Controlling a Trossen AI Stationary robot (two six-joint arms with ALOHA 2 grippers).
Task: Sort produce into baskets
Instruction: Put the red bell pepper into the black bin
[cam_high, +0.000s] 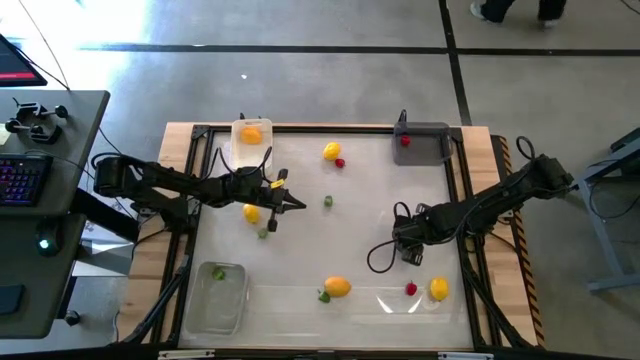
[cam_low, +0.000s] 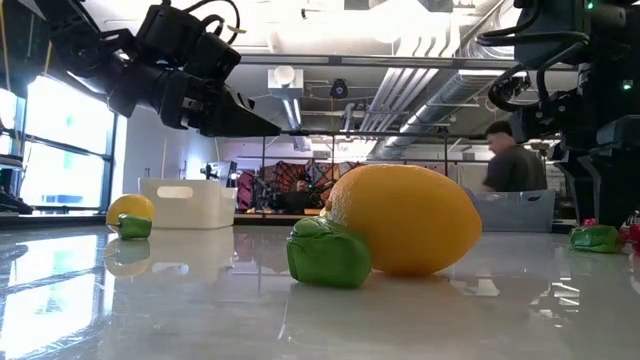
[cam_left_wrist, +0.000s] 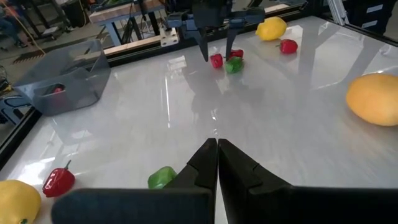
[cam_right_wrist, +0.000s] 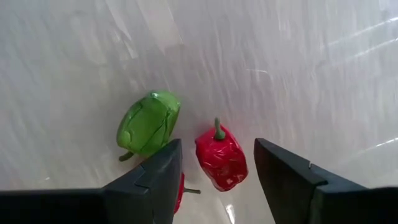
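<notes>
My right gripper will now close on the small red pepper, since both fingers are low beside it in the right wrist view, near the green pepper.
My right gripper (cam_right_wrist: 217, 180) points straight down near the table's right side (cam_high: 410, 250), open. Its fingers stand on either side of a small red pepper (cam_right_wrist: 221, 158) lying on the table, without touching it. A green pepper (cam_right_wrist: 149, 124) lies beside it, and another red piece (cam_right_wrist: 180, 190) peeks out behind one finger. My left gripper (cam_left_wrist: 216, 152) hangs shut and empty above the table's left middle (cam_high: 295, 203). The white basket (cam_high: 250, 142) holds an orange fruit, the dark grey basket (cam_high: 425, 142) a red piece, the clear basket (cam_high: 218, 295) a green piece.
Loose produce lies about: a yellow fruit (cam_high: 331, 152) with a red piece at the far middle, a green piece (cam_high: 328, 201), a yellow fruit (cam_high: 251, 212) and green piece under the left arm, an orange-yellow fruit (cam_high: 338, 287) near the front, a red piece (cam_high: 411, 289) and yellow fruit (cam_high: 439, 289).
</notes>
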